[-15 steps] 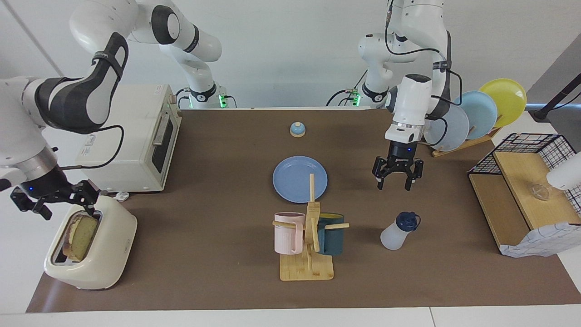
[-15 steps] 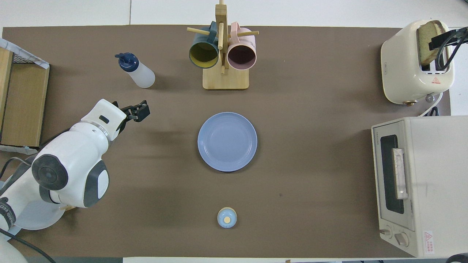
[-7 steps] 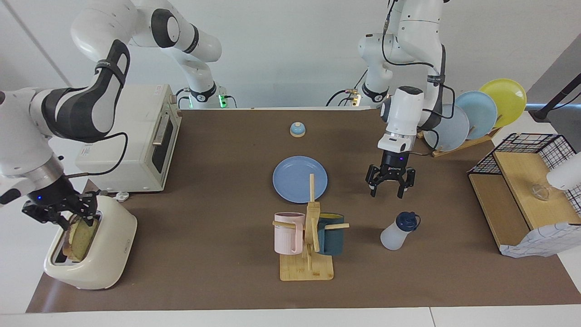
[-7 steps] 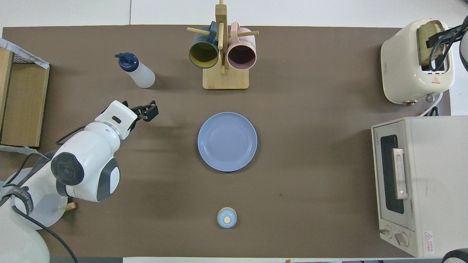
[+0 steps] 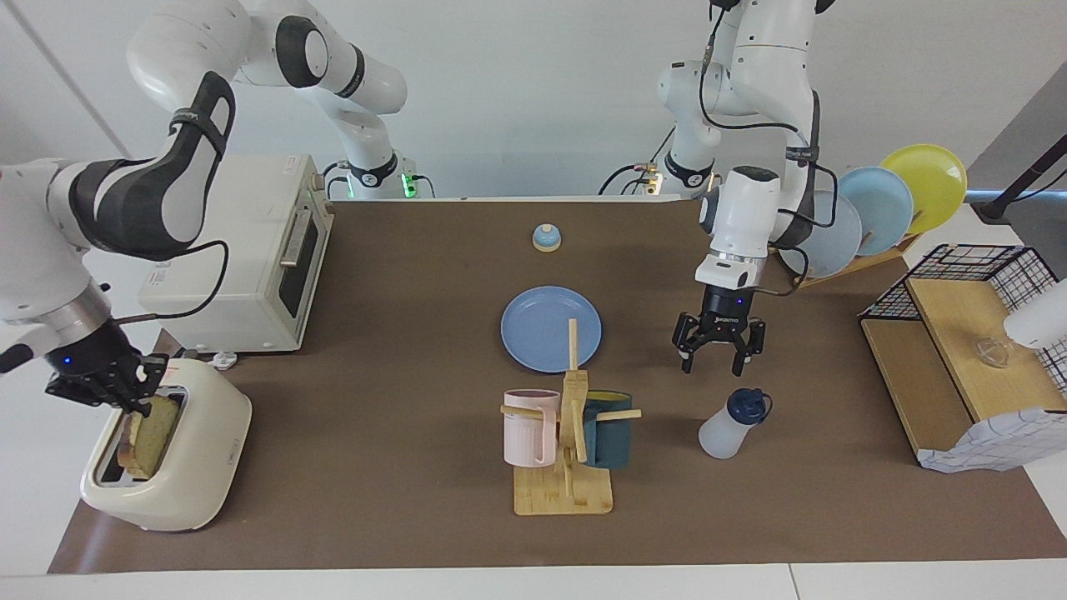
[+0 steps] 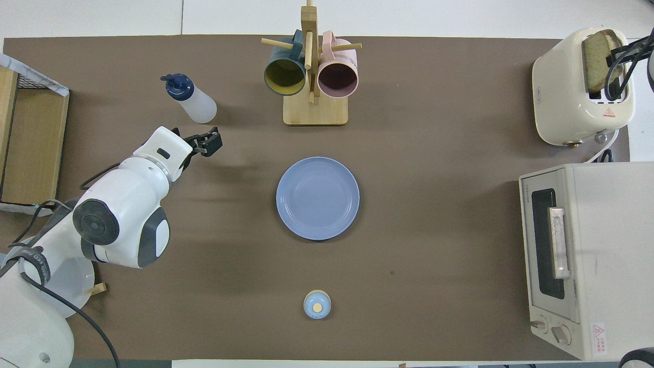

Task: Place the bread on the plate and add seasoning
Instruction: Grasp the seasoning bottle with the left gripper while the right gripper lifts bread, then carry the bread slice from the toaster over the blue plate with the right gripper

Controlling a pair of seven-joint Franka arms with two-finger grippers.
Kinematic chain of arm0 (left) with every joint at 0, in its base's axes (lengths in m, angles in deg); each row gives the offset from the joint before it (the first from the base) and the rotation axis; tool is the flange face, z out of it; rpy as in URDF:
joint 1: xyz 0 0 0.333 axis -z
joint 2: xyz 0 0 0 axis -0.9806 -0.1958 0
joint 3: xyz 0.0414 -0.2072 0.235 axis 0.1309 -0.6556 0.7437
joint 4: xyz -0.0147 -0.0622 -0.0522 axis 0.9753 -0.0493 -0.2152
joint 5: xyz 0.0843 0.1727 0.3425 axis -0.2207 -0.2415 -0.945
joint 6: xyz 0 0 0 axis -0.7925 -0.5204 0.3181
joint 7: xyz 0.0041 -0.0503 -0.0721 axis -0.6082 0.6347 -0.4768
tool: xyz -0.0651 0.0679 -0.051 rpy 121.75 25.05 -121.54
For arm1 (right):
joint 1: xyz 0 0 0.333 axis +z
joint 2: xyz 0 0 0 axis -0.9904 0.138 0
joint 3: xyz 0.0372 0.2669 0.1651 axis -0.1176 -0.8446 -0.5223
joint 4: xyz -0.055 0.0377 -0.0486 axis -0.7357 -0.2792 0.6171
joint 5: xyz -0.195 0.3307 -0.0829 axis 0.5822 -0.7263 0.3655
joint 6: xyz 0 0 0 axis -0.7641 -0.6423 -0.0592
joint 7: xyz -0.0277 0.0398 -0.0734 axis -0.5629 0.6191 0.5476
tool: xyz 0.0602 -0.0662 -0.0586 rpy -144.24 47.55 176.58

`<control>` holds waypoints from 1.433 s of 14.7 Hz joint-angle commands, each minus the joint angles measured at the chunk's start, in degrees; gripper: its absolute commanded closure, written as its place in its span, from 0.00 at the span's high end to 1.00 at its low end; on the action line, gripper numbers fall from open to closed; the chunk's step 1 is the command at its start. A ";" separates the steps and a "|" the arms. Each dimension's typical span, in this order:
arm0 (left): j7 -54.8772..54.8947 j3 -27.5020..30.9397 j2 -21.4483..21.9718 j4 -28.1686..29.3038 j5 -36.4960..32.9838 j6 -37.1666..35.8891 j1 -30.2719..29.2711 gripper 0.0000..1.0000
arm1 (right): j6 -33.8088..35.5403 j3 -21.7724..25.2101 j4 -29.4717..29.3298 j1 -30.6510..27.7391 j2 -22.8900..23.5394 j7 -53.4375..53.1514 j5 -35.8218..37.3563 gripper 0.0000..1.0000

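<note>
I should next carry the bread to the blue plate with my right gripper, because the gripper already holds the bread by its upper edge and can now raise it out of the toaster slot.
The bread sits with its top sticking out of a slot of the cream toaster at the right arm's end of the table; it also shows in the overhead view. My right gripper is closed on the bread's top edge. The blue plate lies bare at the table's middle, also in the overhead view. The seasoning bottle with its navy cap leans farther from the robots than my left gripper. That gripper is open and empty, in the air just short of the bottle.
A wooden mug rack with a pink and a dark mug stands beside the plate. A small bell sits nearer to the robots. A toaster oven stands by the toaster. Rack plates and a wire basket shelf are at the left arm's end.
My right gripper has moved down to the bread's top edge and closed on it. My left gripper has moved toward the seasoning bottle and a little lower.
</note>
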 commanded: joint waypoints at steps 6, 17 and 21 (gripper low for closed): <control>-0.37 2.90 -5.37 -6.15 0.17 1.12 0.97 1.00 | 9.53 -0.95 -1.25 0.02 -6.44 4.78 1.63 0.00; -0.63 3.52 -10.73 -12.83 0.44 1.39 1.23 1.00 | 26.14 -2.18 -1.25 8.29 -20.16 -5.11 -1.59 0.00; -0.81 3.96 -11.52 -14.41 0.44 1.39 1.23 1.00 | 29.21 -3.76 1.64 12.05 -23.23 -13.80 -2.84 0.00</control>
